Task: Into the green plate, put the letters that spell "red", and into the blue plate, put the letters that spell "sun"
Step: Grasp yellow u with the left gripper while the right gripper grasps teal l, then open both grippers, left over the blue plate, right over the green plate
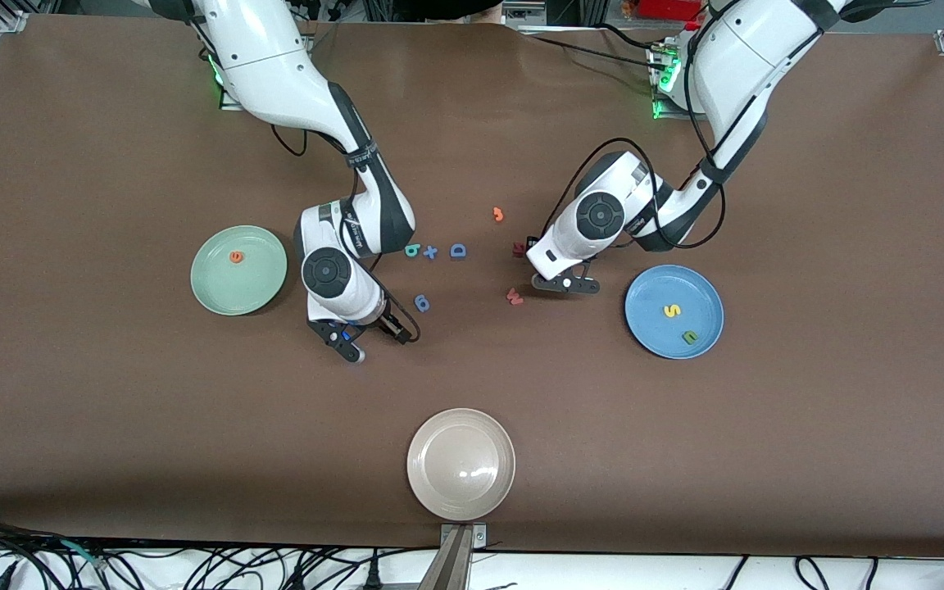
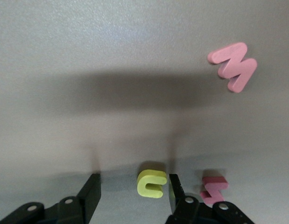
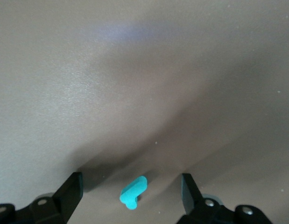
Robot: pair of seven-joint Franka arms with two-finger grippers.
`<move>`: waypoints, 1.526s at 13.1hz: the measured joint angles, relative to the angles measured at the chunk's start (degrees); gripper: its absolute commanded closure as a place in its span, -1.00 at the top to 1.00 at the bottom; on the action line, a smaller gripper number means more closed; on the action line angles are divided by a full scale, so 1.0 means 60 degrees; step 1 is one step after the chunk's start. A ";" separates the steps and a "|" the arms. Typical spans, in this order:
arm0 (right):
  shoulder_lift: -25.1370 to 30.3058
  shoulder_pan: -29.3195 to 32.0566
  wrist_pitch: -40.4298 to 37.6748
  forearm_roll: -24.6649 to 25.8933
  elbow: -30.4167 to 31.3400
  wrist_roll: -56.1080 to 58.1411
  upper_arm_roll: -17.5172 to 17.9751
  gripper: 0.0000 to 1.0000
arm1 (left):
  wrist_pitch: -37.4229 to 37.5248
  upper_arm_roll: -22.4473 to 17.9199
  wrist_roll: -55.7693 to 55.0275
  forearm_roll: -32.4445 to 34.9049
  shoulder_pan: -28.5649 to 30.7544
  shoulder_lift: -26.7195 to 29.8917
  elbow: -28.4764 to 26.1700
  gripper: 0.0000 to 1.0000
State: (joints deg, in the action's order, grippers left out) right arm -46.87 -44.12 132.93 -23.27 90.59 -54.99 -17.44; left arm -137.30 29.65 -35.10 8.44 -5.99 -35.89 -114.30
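Note:
The fingers of my right gripper are beside the teal "r", low over the table. They would hold the "r", so I need to close them.
The green plate (image 1: pixel 226 288) holds the orange "e" (image 1: pixel 236 256). On the blue plate (image 1: pixel 651 297) lie the yellow "s" (image 1: pixel 670 310) and olive "n" (image 1: pixel 689 336). My left gripper (image 1: pixel 566 284) (image 2: pixel 133 191) is low over the table, open, with the yellow "u" (image 2: pixel 151 183) between its fingers, close against one of them. The teal "r" (image 3: pixel 133 192) lies between the fingers of my right gripper (image 1: pixel 374 340) (image 3: pixel 131 189), which is open and low over the table. Nearer the middle of the table, the teal "d" (image 1: pixel 412 250) lies flat.
A red "W" (image 1: pixel 514 296) (image 2: pixel 233 65) and a dark red "N" (image 1: pixel 519 249) (image 2: pixel 213 186) lie close to the left gripper. A blue plus (image 1: pixel 430 251), blue "D" (image 1: pixel 458 251), blue "6" piece (image 1: pixel 421 303) and orange piece (image 1: pixel 498 215) lie mid-table. A beige plate (image 1: pixel 460 464) sits nearest the front camera.

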 measured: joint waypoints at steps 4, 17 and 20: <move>0.0016 -0.0006 0.0002 -0.0001 -0.0081 -0.0010 -0.0005 -0.50 | -0.0144 0.0003 -0.0231 0.0001 -0.0039 -0.0042 -0.0025 0.27; 0.0083 -0.0022 -0.0424 -0.0004 -0.0213 -0.0015 -0.0099 -1.00 | 0.0147 0.0059 -0.0286 0.0019 0.0002 0.0106 0.0041 -0.92; 0.0811 -0.0030 -0.2069 -0.0005 -0.0486 0.0406 -0.0697 -1.00 | 0.2257 0.0032 0.0253 0.0040 0.0047 0.0618 0.0955 -0.92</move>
State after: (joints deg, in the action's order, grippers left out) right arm -42.00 -44.30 120.52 -23.30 87.68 -52.56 -21.63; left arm -123.76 29.84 -33.58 8.68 -5.71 -32.18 -108.57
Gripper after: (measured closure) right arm 0.815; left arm 0.696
